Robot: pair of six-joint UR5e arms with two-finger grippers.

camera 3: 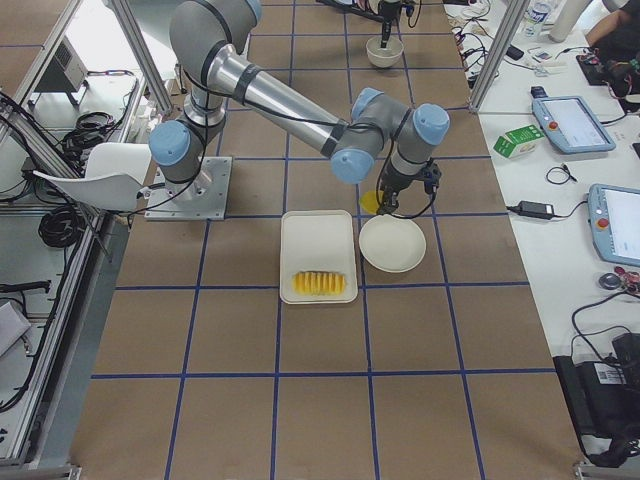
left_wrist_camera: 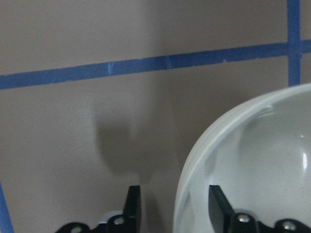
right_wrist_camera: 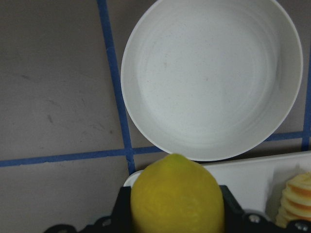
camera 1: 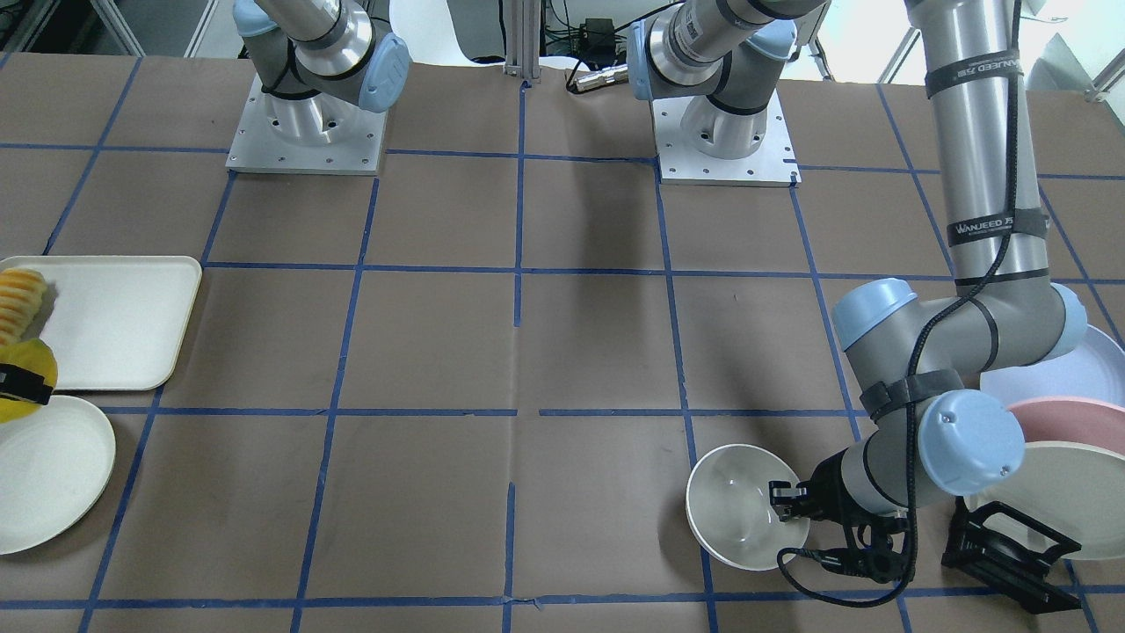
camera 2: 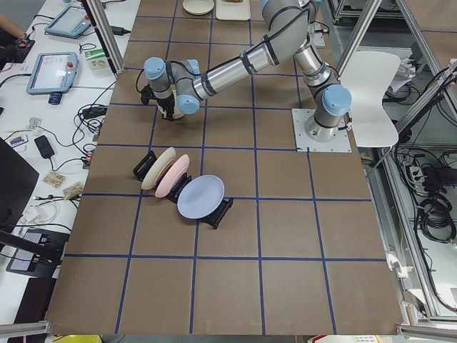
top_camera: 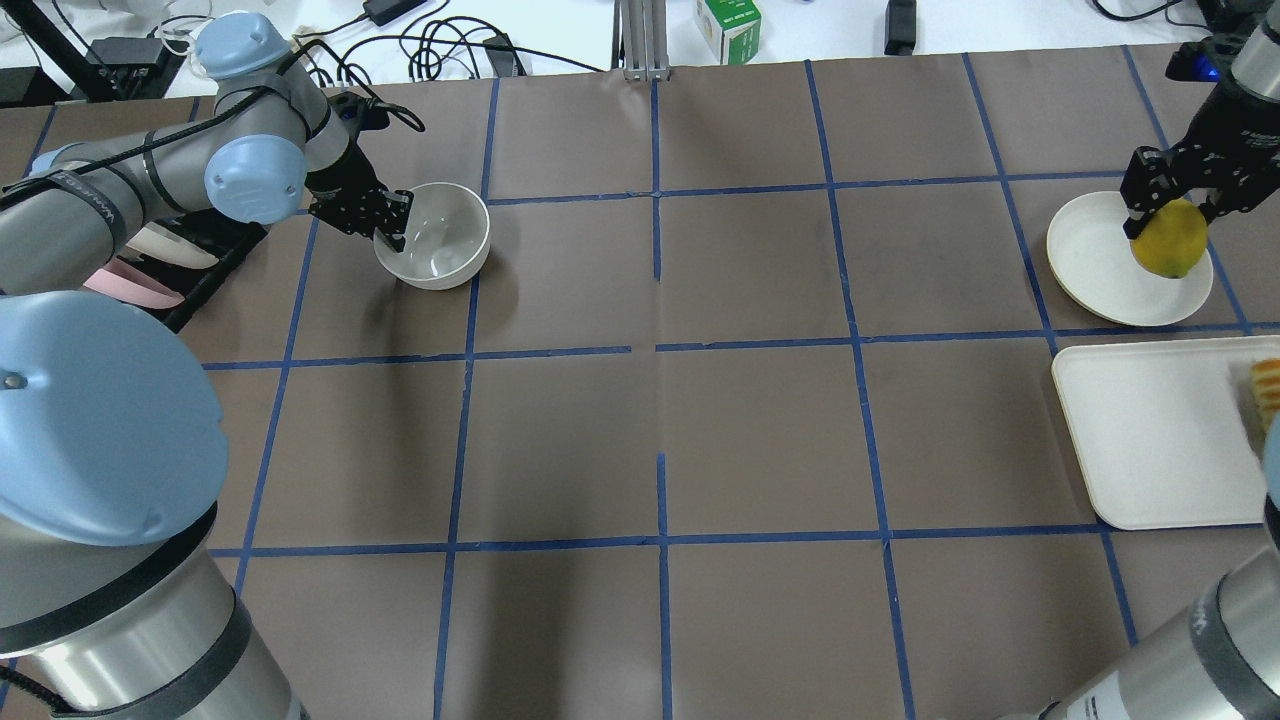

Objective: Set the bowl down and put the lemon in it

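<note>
The bowl's round body is wider than my fingers open, so my left gripper will next pinch the bowl by its thin rim (camera 1: 793, 481) to place it.
The off-white bowl (top_camera: 440, 240) stands on the brown table at the far left of the overhead view, and also shows in the front view (camera 1: 738, 514). My left gripper (top_camera: 392, 225) is open, one finger inside and one outside the bowl's rim (left_wrist_camera: 194, 160), with a gap on both sides. My right gripper (top_camera: 1165, 205) is shut on the yellow lemon (top_camera: 1172, 240) and holds it above the edge of a flat cream plate (top_camera: 1090, 255). The right wrist view shows the lemon (right_wrist_camera: 177, 194) between the fingers, with the plate (right_wrist_camera: 209, 77) below.
A white rectangular tray (top_camera: 1150, 440) with a ridged golden-brown bread roll (top_camera: 1268, 390) lies beside the plate. A black rack with several upright plates (camera 1: 1055, 440) stands close behind my left arm. Blue tape lines grid the table.
</note>
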